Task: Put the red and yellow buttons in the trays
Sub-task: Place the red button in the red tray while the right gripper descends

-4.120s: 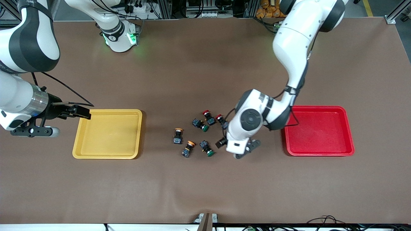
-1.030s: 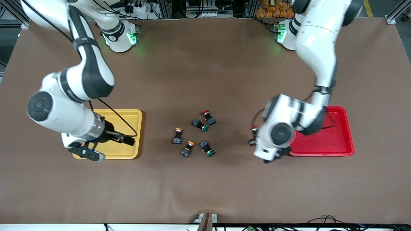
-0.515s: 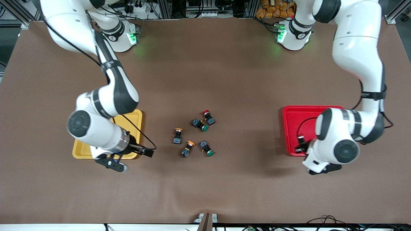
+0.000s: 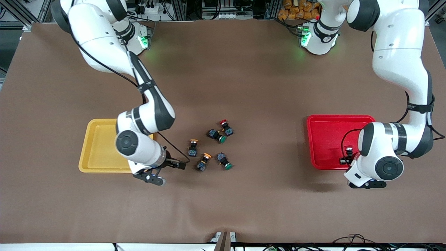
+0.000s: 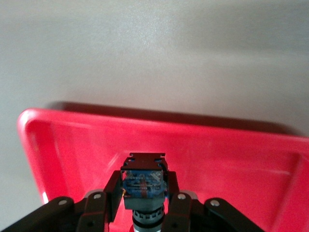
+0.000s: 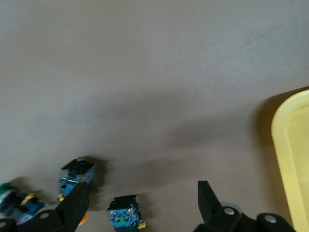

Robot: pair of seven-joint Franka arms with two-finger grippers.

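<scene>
I will next pick up the yellow button by its blue-and-black body [image 4: 192,152] with my right gripper, so that I can put it in the yellow tray [image 4: 101,146].
My left gripper [image 4: 348,154] is shut on a red button [image 4: 348,150] and holds it over the red tray [image 4: 327,139], above the tray's edge nearer the front camera. In the left wrist view the button's blue-and-black body [image 5: 143,182] sits between the fingers, with the red tray [image 5: 231,159] below. My right gripper [image 4: 170,161] is open and empty, low over the table between the yellow tray [image 4: 101,146] and two yellow buttons [image 4: 192,147] [image 4: 203,161]. Both yellow buttons [image 6: 123,212] [image 6: 77,176] show in the right wrist view. Another red button [image 4: 226,127] lies on the table.
Two green-capped switches [image 4: 217,135] [image 4: 224,161] lie among the buttons at the table's middle. The yellow tray's rim [image 6: 294,159] shows beside my right gripper's fingers [image 6: 207,198].
My left gripper took a red button from the group and carried it over the red tray. My right arm swung across the yellow tray toward the yellow buttons.
</scene>
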